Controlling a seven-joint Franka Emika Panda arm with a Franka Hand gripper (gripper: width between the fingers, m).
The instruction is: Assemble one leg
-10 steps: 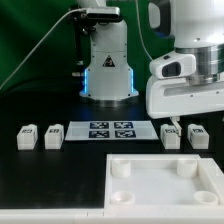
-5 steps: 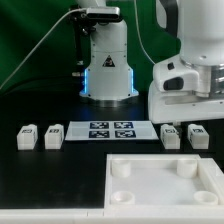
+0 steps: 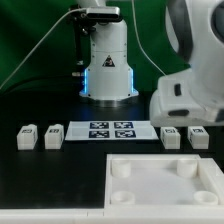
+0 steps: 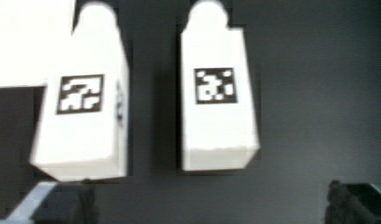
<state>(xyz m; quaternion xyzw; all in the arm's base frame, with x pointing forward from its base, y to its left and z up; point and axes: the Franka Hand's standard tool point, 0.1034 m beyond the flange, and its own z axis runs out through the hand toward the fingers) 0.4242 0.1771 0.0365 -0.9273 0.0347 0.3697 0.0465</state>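
The gripper's fingers are above the tagged leg and would miss it if they closed now. The gripper needs to go lower first and then close on the leg.
Four small white legs with square tags lie in a row on the black table: two at the exterior view's left and two at its right. The arm's white hand hangs just above the right pair and hides the fingers in that view. In the wrist view two legs lie side by side with tags up. My gripper is open and empty, and its dark fingertips show at the picture's corners, apart from both legs.
The large white square piece with round corner sockets lies at the front. The marker board lies between the two pairs of legs. The robot's white base stands behind, with a green backdrop.
The arm's hand has come down and shifted toward the exterior view's right, closer over the right pair of legs. No part has moved.
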